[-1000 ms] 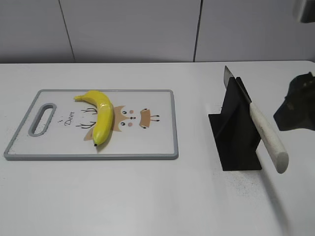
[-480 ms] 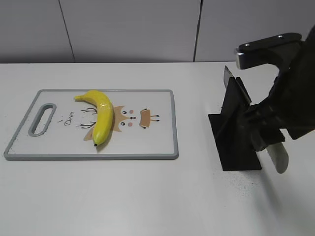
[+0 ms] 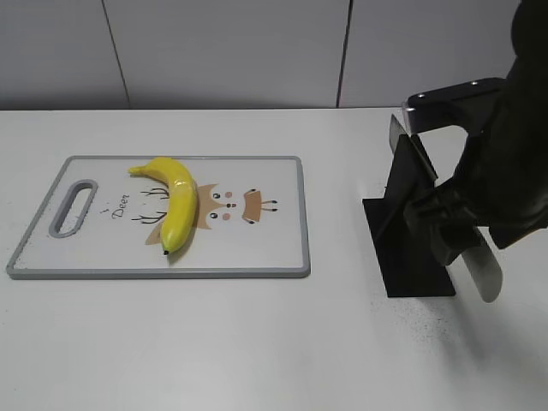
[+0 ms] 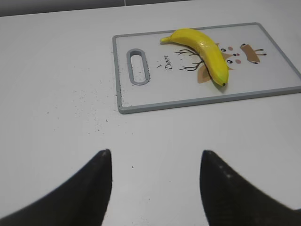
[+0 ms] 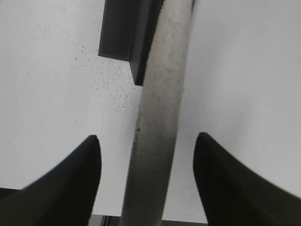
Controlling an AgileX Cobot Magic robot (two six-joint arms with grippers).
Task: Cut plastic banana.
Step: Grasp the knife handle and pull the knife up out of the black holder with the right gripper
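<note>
I should next pick up the knife by its white handle with my right gripper to cut the plastic banana, since the black stand crowds the knife's blade.
The plastic banana (image 3: 175, 201) is glossy yellow and curved. It lies on the white cutting board (image 3: 257, 248) at the left; both also show in the left wrist view (image 4: 202, 47) (image 4: 155, 89). A knife with a white handle (image 3: 479, 265) leans in a black stand (image 3: 411, 231) at the right. My right gripper (image 5: 146, 141) is open, its fingers on either side of the knife handle (image 5: 160, 108) without touching it. My left gripper (image 4: 155, 157) is open and empty above bare table, well short of the board.
The black knife stand's corner (image 5: 124, 33) shows in the right wrist view. The right arm (image 3: 505, 163) hangs over the stand in the exterior view. A grey panelled wall (image 3: 223, 51) runs behind the table.
The right arm came in from the right edge over the knife stand, and its gripper now straddles the knife handle. Banana, board and stand have not moved.
</note>
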